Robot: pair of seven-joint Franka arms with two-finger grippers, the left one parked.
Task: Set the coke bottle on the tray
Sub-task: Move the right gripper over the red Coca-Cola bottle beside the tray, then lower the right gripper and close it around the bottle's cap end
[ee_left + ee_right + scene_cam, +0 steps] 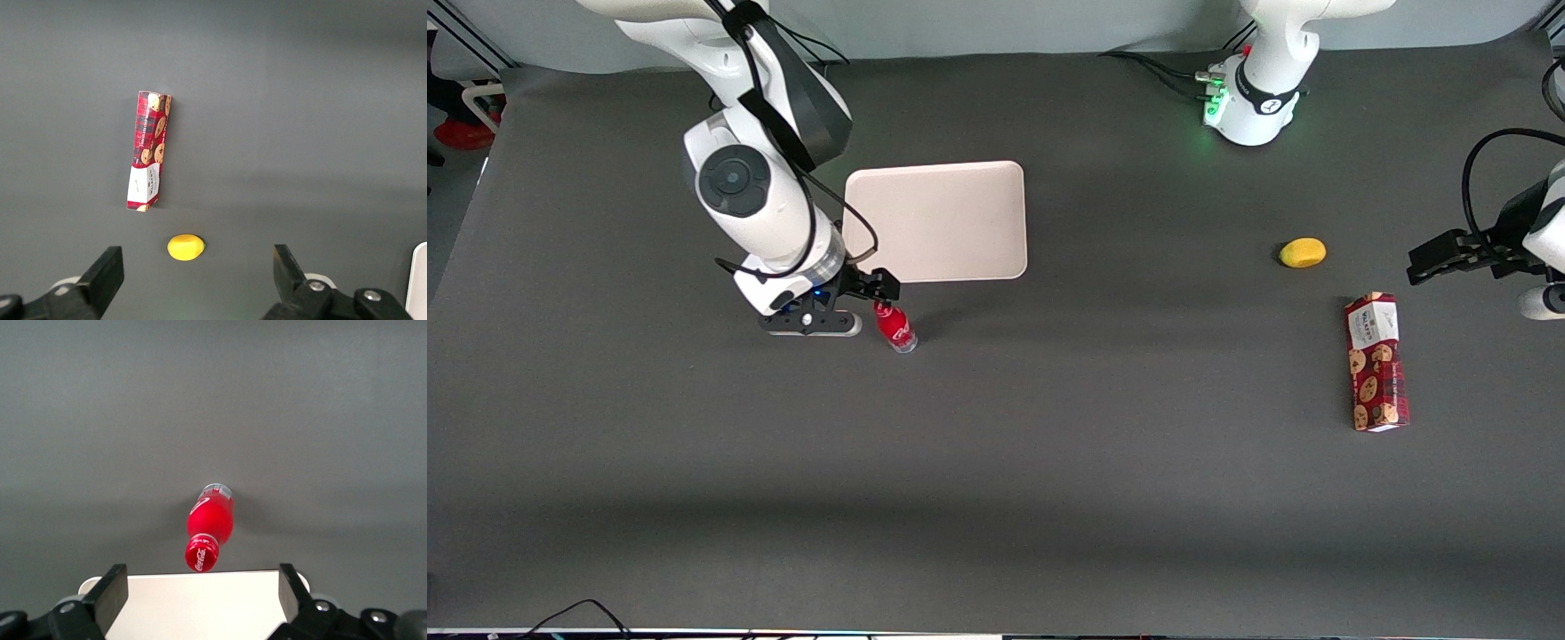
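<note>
I need to grab the coke bottle by its red end with the cap [883,308] next, using my right gripper. Then I need to put the bottle upright on the tray [935,220].
The coke bottle [895,326], red with a red cap and clear base, stands on the dark table just nearer the front camera than the tray [935,220]. The tray is pale beige-pink, flat and holds nothing. My right gripper [873,286] hangs open and empty over the tray's near edge, just above and beside the bottle's cap. In the right wrist view the gripper [202,581] has its fingers wide apart over the tray [200,607], with the bottle [211,520] seen cap-first just off the tray's rim.
A yellow lemon-like object [1303,252] and a red cookie box [1376,362] lie toward the parked arm's end of the table; both show in the left wrist view, the yellow one [185,247] and the box [148,150].
</note>
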